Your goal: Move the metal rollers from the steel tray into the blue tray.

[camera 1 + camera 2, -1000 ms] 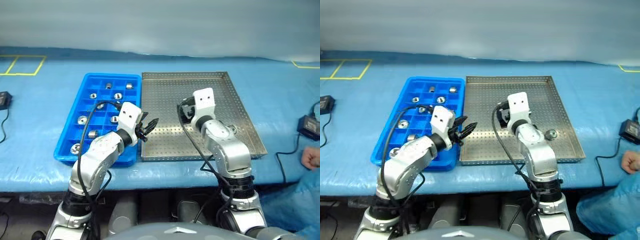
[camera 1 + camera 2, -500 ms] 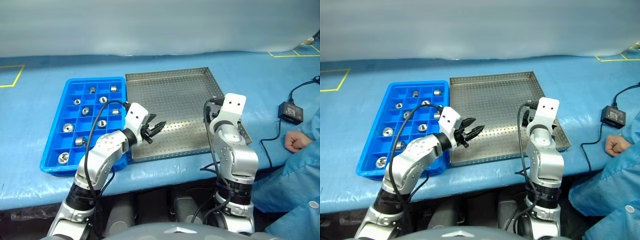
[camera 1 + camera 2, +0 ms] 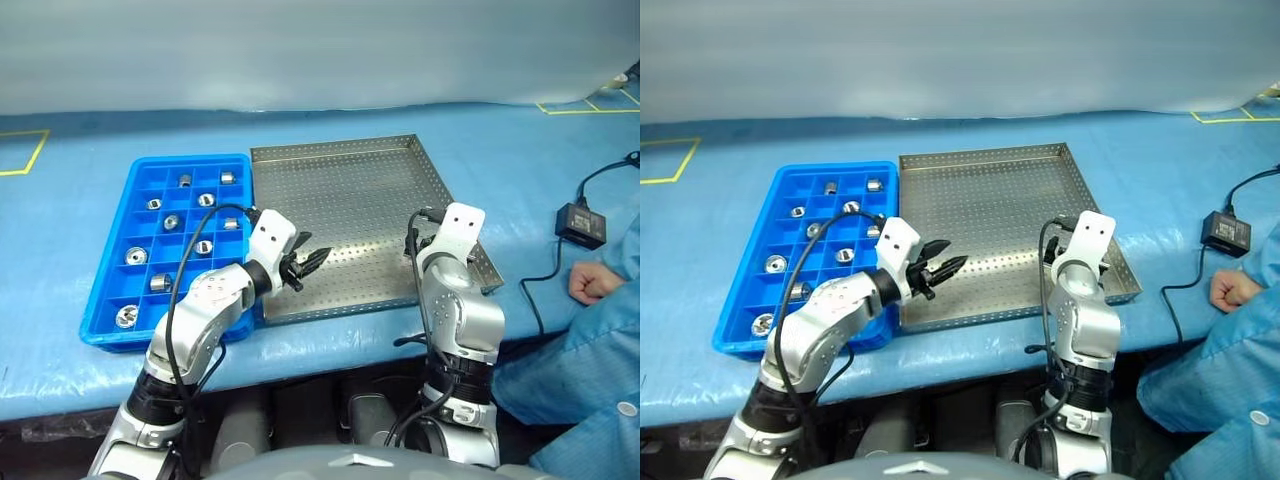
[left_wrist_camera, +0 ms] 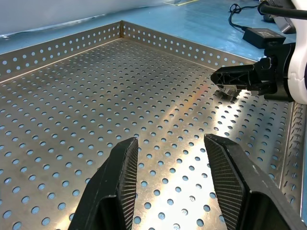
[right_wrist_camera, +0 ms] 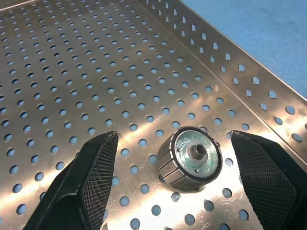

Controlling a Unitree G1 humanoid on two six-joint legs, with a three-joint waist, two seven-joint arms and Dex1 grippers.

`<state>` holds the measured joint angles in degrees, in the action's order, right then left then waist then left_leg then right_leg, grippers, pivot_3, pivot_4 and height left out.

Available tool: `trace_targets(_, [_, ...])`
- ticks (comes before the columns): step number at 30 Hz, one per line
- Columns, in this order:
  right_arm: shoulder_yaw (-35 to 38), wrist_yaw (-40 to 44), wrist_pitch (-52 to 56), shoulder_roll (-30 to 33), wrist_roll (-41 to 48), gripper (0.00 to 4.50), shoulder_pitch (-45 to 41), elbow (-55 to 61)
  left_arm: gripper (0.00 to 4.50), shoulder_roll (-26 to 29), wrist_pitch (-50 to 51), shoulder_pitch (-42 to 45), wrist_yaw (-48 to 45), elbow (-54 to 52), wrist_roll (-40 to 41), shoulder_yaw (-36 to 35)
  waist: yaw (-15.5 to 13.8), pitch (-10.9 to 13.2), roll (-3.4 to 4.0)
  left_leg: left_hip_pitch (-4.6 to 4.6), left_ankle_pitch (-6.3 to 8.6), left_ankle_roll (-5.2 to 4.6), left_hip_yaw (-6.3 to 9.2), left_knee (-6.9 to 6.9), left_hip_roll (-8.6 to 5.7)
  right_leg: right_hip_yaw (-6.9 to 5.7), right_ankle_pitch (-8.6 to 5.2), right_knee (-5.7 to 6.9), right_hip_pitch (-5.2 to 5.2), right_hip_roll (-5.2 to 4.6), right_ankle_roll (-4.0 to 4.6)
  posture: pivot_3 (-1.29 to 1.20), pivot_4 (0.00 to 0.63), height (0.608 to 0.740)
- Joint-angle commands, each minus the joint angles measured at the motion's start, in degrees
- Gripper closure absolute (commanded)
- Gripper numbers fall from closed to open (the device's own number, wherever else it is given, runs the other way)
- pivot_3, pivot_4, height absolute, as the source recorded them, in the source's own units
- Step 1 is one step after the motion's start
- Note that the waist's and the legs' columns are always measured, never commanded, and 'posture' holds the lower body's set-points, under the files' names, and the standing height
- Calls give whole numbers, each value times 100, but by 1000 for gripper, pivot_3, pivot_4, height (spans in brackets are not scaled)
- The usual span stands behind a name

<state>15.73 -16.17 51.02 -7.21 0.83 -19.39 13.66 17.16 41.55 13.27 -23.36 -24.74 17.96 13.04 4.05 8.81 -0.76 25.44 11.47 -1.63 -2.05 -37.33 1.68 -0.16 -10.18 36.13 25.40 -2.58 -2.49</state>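
The right gripper will close now, because its fingers are beside the metal roller in the right wrist view, low over the perforated bottom of the steel tray.
The steel tray (image 3: pixel 340 190) lies in the middle of the blue-covered table. One metal roller (image 5: pixel 189 158) stands on its end near the tray's right near corner. My right gripper (image 5: pixel 173 140) is open and low over the perforated floor, one finger on each side of this roller, not touching it. The blue tray (image 3: pixel 110 338) sits against the steel tray's left edge, and several metal rollers (image 3: pixel 171 221) rest in its compartments. My left gripper (image 3: pixel 312 262) hovers over the steel tray's near left part, open and empty, pointing toward the right gripper (image 4: pixel 240 79).
A black power adapter (image 3: pixel 582 222) with its cable lies on the table to the right. A person's hand (image 3: pixel 590 282) and blue sleeve (image 3: pixel 590 380) are at the right edge. Yellow tape marks the table's far corners.
The camera swung right early on. My right hand moved right and sank toward the tray's right near corner, and its wrist turned. The left arm moved a little to the right.
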Motion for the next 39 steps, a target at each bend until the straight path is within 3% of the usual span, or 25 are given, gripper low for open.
trace_targets(1, [-22, -132, -216, 27, -56, 564, -108, -10, 2116, 24, 46, -24, 49, -256, -18, -52, -16, 0, 0, 0, 0, 0, 0, 0, 0, 0, 0, 0, 0, 0, 0, -59, 150, 740])
trace_targets(7, [235, -290, -359, -157, 141, 564, -200, -206, 2116, 66, 85, -75, 96, -313, -20, -61, -32, 0, 0, 0, 0, 0, -1, 0, 0, 1, 0, 1, 0, 0, 0, -50, 150, 740])
trace_targets(10, [289, -421, -401, -151, 113, 1119, -253, -288, 2116, 74, 86, -72, 155, -313, -52, -77, -32, 0, 1, -1, 0, 0, -1, 0, 0, 1, 0, 1, 0, 0, 0, -50, 150, 740])
trace_targets(13, [272, -483, -400, -130, 97, 2065, -260, -318, 2116, 90, 87, -93, 171, -324, -40, -91, -33, -1, 1, -1, 0, 0, -1, 0, 0, 2, 0, 1, -1, 1, 0, -53, 150, 740])
trace_targets(16, [306, -529, -430, -164, 141, 2065, -255, -324, 2116, 111, 89, -107, 181, -344, -27, -88, -29, 0, 1, -1, 0, 0, -1, 0, -1, 2, 0, 1, -1, 1, 0, -55, 150, 740])
trace_targets(19, [325, -556, -469, -189, 191, 2601, -242, -327, 2116, 132, 89, -94, 178, -340, -25, -85, -31, -1, 1, -2, 0, 0, -1, 0, 0, 3, 1, 3, -1, 1, -1, -58, 150, 740])
trace_targets(22, [279, -543, -424, -188, 231, 3466, -234, -315, 2116, 152, 84, -65, 162, -316, -17, -94, -29, -1, 1, -4, -1, -1, -2, 0, 0, 4, 1, 3, -2, 1, -1, -63, 150, 740])
trace_targets(32, [111, -134, -528, -162, 605, 3476, -265, -39, 2116, 258, 106, -84, 181, -312, -15, -247, -17, 0, 2, -7, -1, -1, -5, 0, 0, 7, 1, 7, -1, 2, 0, -65, 150, 740])
trace_targets(36, [-855, 1096, -538, 274, 874, 3476, -256, 355, 2116, 433, 261, -150, 266, -504, -34, -433, 11, 2, 5, -7, -1, -1, -9, 0, 1, 11, 1, 9, 1, 2, -1, -54, 150, 740])
trace_targets(39, [-1544, 2143, -526, 620, 1322, 3476, -274, 752, 2116, 820, 959, -245, 682, -822, -389, -612, 12, 2, 4, -14, -1, -1, -11, 3, 4, 17, 0, 16, 2, 8, 0, -22, 150, 740])
